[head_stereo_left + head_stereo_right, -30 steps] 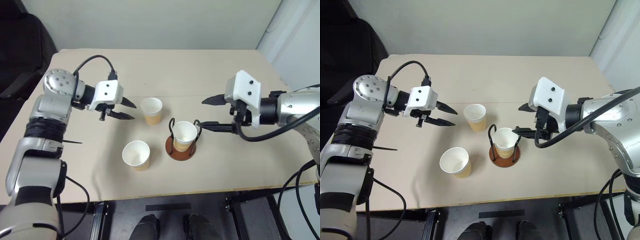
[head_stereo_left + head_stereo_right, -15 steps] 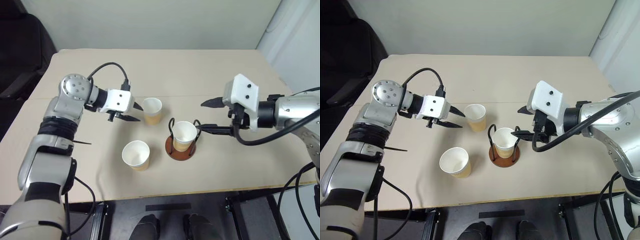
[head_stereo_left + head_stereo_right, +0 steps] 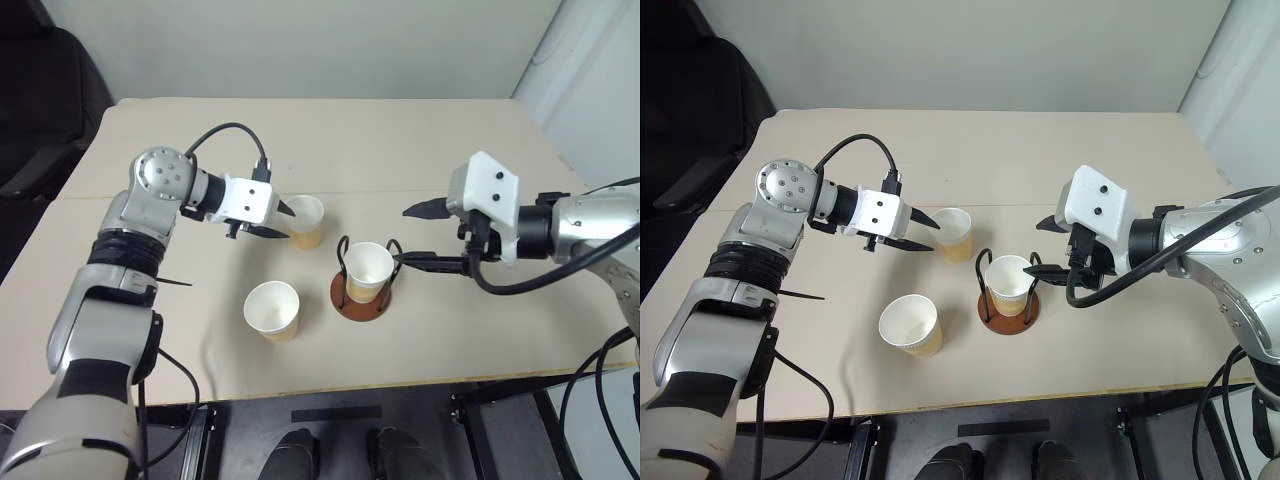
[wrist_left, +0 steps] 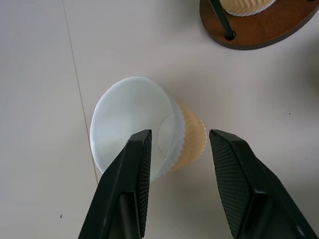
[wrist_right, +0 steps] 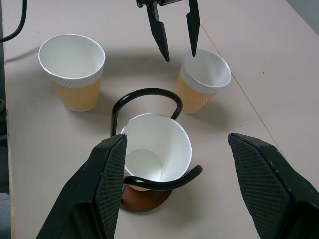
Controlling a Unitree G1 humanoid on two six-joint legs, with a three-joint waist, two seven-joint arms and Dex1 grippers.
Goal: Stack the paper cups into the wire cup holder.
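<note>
The second paper cup's opening is wider than my open fingers. My left gripper needs to grab the cup by one side of its thin rim [image 4: 175, 124] next.
Three paper cups stand upright on the beige table. One cup [image 3: 369, 268] sits inside the wire cup holder [image 3: 349, 301], between its black loops. A second cup [image 3: 303, 220] stands behind and left of the holder. The third cup [image 3: 272, 308] stands in front, left of the holder. My left gripper [image 3: 284, 222] is open just left of the second cup [image 4: 149, 129], its fingertips level with the rim and holding nothing. Right of the holder, my right gripper [image 3: 402, 236] stands wide open and empty, pointing at the cup in the holder [image 5: 157, 147].
The table [image 3: 450, 140] stretches bare behind the cups and to both sides. Its front edge runs close below the third cup. A black chair [image 3: 40, 100] stands off the table's left side, and a pale wall panel [image 3: 600, 90] rises at the right.
My left gripper has moved right to the rim of the second cup and rolled at the wrist. The right gripper has moved slightly to the front, and all cups have kept still.
</note>
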